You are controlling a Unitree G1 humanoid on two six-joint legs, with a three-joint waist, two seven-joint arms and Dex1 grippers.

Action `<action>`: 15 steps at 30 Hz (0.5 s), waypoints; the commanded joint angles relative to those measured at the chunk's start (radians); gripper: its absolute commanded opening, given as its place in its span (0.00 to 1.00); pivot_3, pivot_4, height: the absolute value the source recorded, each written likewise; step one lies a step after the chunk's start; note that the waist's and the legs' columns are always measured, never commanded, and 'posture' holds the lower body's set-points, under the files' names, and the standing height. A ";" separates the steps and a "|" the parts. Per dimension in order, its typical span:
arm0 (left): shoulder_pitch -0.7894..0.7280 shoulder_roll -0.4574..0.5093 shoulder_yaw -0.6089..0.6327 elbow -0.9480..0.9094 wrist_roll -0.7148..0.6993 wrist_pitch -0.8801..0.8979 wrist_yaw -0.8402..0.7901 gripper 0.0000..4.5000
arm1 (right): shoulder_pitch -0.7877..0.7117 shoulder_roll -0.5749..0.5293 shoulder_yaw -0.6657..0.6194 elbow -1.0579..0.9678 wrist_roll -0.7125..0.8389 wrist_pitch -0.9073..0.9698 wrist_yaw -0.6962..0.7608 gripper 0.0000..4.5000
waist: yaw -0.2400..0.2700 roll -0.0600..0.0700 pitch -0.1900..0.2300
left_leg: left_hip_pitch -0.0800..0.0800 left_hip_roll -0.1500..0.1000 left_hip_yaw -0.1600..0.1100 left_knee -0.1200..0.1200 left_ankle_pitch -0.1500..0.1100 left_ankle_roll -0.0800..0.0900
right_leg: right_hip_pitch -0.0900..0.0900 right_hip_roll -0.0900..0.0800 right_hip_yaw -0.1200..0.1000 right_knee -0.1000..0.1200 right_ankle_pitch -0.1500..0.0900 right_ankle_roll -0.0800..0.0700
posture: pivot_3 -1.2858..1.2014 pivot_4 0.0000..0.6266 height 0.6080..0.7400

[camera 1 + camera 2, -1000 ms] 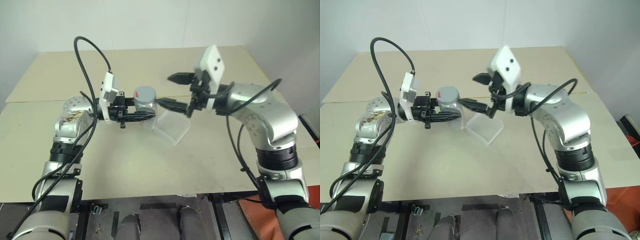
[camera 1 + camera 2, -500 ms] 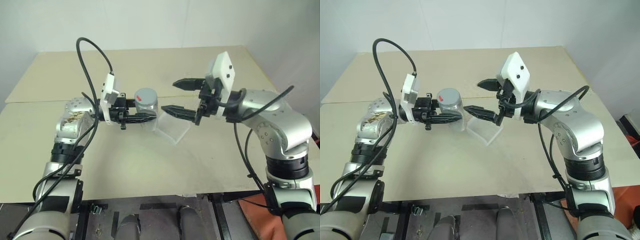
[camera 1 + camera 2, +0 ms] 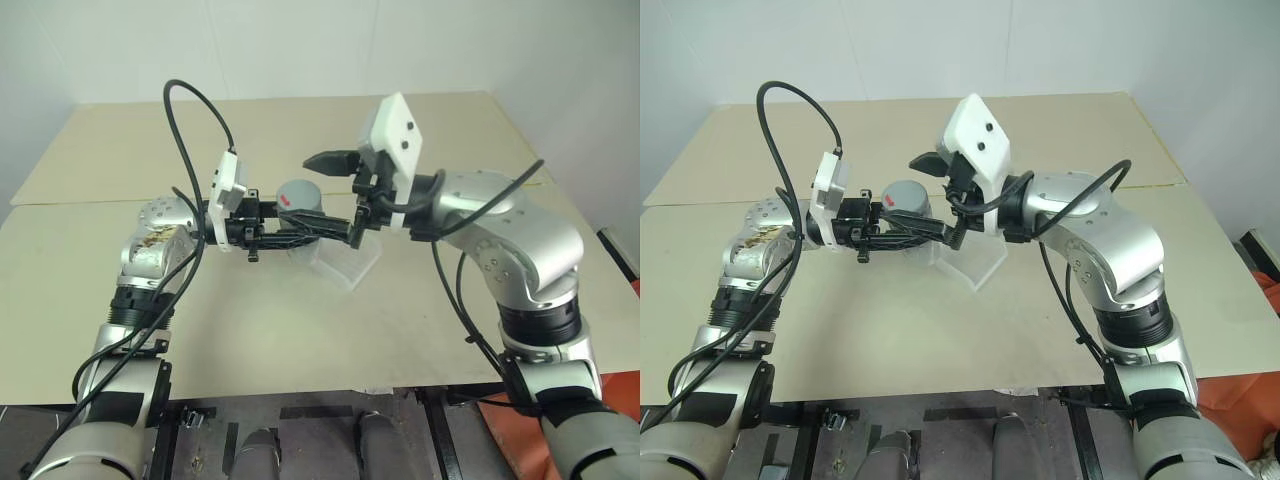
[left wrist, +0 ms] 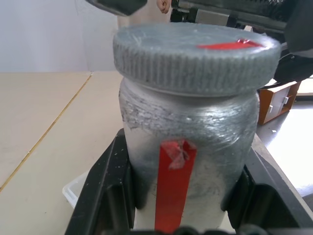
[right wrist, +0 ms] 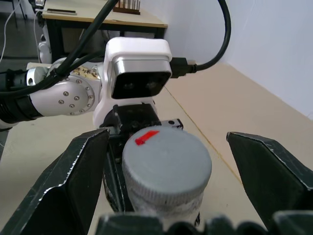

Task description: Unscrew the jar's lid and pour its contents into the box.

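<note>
The grey ribbed lid (image 3: 299, 192) (image 5: 166, 164) is between both fingers of my right gripper. It is time for my right gripper to close on the lid.
My left gripper (image 3: 293, 225) is shut on the jar (image 4: 190, 132), a silvery-grey cylinder with a red strip down its side, held upright above the table. The grey ribbed lid (image 5: 166, 164) sits on the jar, with a red mark on top. From the other side my right gripper (image 3: 310, 194) stands open around the lid, one finger (image 5: 73, 186) on each side and a gap left to each. The clear box (image 3: 346, 258) lies on the table just below and to the right of the jar. The contents are hidden inside the jar.
The beige table (image 3: 300, 330) has a seam running across its width and open surface in front of the box. A black cable (image 3: 190, 110) loops up from my left wrist above the table. White walls stand behind.
My right gripper has swung left from beside the box until its open fingers straddle the lid. The left gripper and the jar have moved slightly to the right.
</note>
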 commanded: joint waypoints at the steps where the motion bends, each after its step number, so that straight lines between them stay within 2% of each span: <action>1: -0.002 0.013 0.011 -0.041 0.000 -0.020 0.000 0.43 | -0.025 0.009 -0.005 0.004 -0.017 -0.007 -0.007 0.99 | 0.000 0.000 0.000 | 0.000 0.000 0.000 0.000 0.000 0.000 | 0.000 0.000 0.000 0.000 0.000 0.000 | 0.52 0.24 1.00; 13: 0.007 0.023 0.008 -0.069 -0.001 -0.012 -0.003 0.43 | -0.018 0.036 -0.002 0.015 -0.024 -0.002 0.010 0.99 | 0.000 0.000 0.000 | 0.000 0.000 0.000 0.000 0.000 0.000 | 0.000 0.000 0.000 0.000 0.000 0.000 | 0.52 0.24 1.00; 15: -0.003 0.022 0.007 -0.057 0.002 -0.015 -0.004 0.43 | -0.019 0.034 -0.002 0.015 -0.022 -0.001 0.019 0.91 | 0.000 0.000 0.000 | 0.000 0.000 0.000 0.000 0.000 0.000 | 0.000 0.000 0.000 0.000 0.000 0.000 | 0.52 0.24 1.00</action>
